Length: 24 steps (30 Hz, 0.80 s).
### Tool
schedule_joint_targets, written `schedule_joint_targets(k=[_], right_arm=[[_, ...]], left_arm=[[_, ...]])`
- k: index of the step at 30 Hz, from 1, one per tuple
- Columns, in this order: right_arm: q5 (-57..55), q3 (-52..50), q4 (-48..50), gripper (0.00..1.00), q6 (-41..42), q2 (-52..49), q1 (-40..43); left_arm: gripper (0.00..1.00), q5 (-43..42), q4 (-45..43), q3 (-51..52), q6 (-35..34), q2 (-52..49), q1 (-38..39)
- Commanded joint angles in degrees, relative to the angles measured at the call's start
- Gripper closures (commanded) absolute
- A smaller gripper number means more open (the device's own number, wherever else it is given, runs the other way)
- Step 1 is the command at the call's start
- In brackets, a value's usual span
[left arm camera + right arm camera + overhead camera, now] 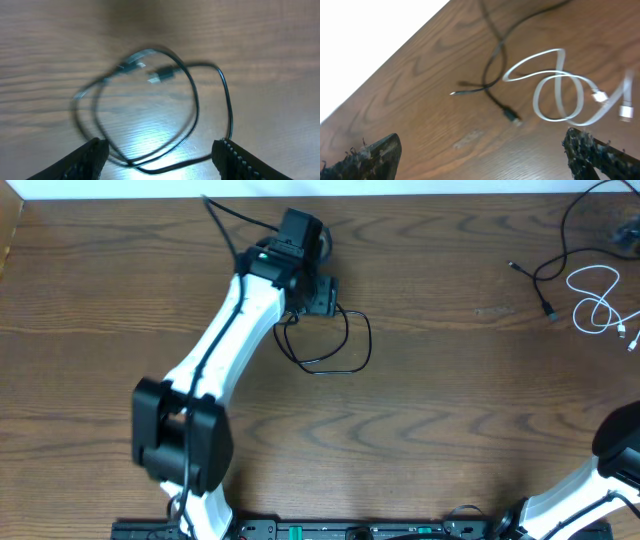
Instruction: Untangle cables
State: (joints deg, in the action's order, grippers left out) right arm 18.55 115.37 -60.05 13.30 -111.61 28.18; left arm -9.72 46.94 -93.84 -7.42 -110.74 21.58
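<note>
The left gripper grabs the thin black cable (314,367) (149,167) at the coil's right edge next, leaving both plugs free, to untangle the cable.
A thin black cable (345,345) lies in a loose coil on the table at upper centre. In the left wrist view the coil (195,105) shows two small plugs (161,75) near its top. My left gripper (162,161) is open well above the coil's far edge and touches nothing; in the overhead view it (322,298) is at the coil's top edge. A white cable (598,305) lies looped at the far right, beside another black cord (556,258). My right gripper (485,160) is open and empty, short of the white cable (560,82) and the black cord (495,57).
The wooden table (450,400) ends at a white far edge (370,60). The left arm (215,350) stretches from bottom left to upper centre. The right arm's base (620,450) is at the bottom right corner. My right gripper shows at the top right.
</note>
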Motion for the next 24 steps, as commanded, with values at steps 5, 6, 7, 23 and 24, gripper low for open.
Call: schedule_joint_targets(k=[5, 6, 7, 23, 24], right_arm=[[1.09, -0.31, -0.24, 0.01, -2.91, -0.11, -6.16], [1.11, -0.31, -0.5, 0.01, -2.93, -0.09, -6.27], [1.11, -0.31, -1.03, 0.01, -3.82, -0.11, -6.27], [2.21, -0.31, -4.07, 0.01, -5.22, -0.09, -6.29], [5.46, -0.33, -4.31, 0.01, -5.25, -0.11, -6.51]], left_arm=[[0.28, -7.32, -0.13, -0.04, 6.75, -13.77, 5.9], [0.29, -7.17, -0.72, -0.04, 6.75, -15.02, 6.49], [0.28, -7.19, -1.73, -0.04, 6.78, -16.11, 6.86], [0.93, 14.27, -10.27, 0.31, -18.4, -19.28, 21.27], [0.93, 14.25, -10.16, 0.28, -18.36, -19.21, 21.24]])
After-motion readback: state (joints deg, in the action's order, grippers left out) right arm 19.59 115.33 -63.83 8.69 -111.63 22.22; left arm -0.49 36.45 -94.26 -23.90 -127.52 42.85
